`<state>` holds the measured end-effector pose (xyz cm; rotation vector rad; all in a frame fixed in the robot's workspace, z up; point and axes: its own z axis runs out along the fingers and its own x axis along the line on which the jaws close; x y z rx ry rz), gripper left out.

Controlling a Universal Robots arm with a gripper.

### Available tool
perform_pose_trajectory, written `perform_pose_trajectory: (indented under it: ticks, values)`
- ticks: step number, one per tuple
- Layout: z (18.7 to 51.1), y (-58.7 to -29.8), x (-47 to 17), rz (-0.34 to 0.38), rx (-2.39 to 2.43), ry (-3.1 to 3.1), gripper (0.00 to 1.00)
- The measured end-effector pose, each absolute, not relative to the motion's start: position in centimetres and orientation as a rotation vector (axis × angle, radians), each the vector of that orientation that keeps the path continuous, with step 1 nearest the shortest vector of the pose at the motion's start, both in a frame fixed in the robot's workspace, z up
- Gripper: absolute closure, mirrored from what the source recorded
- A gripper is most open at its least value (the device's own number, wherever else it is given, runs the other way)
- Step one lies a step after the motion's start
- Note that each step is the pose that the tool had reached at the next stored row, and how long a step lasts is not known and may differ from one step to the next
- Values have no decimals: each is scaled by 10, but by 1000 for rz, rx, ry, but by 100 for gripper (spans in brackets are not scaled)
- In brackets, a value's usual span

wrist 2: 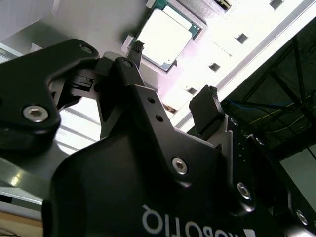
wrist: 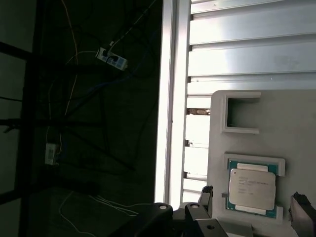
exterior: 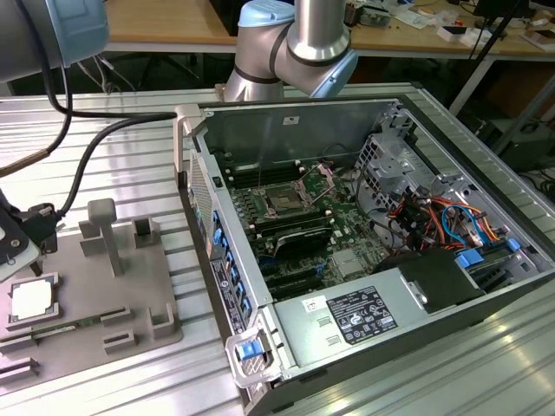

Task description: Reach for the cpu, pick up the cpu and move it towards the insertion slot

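Note:
I need to grab the cpu next by its open side edges, where my gripper's fingers fit, because raised sides of the tray sit close against the cpu [exterior: 32, 300] along its opposite edges.
The cpu [exterior: 32, 300] is a small square chip with a pale metal top, lying flat in a recess of the grey tray [exterior: 95, 295] at the exterior view's left. In both wrist views the cpu [wrist: 252, 186] [wrist 2: 165, 35] lies just beyond my black fingertips [wrist 2: 137, 48]. My gripper [wrist: 254, 200] hovers above it, open, with one finger on each side and nothing held. In the exterior view the gripper [exterior: 16, 250] is at the far left edge. The insertion slot [exterior: 284, 198] is inside the open computer case, on the green board.
The open computer case [exterior: 364, 217] has tall metal walls, drive cables [exterior: 438, 217] and a silver-grey power supply [exterior: 364, 316]. Upright posts [exterior: 106, 230] stand on the tray. A black cable [exterior: 95, 152] hangs over the slatted metal table [exterior: 130, 104]. The table edge [wrist: 170, 98] runs close to the tray.

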<state>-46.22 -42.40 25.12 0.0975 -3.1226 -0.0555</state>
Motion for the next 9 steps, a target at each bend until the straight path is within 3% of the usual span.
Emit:
perform_pose_trajectory:
  ticks: [9]
  values:
    - [236, -427, -461, -55, 97, -3122, 34]
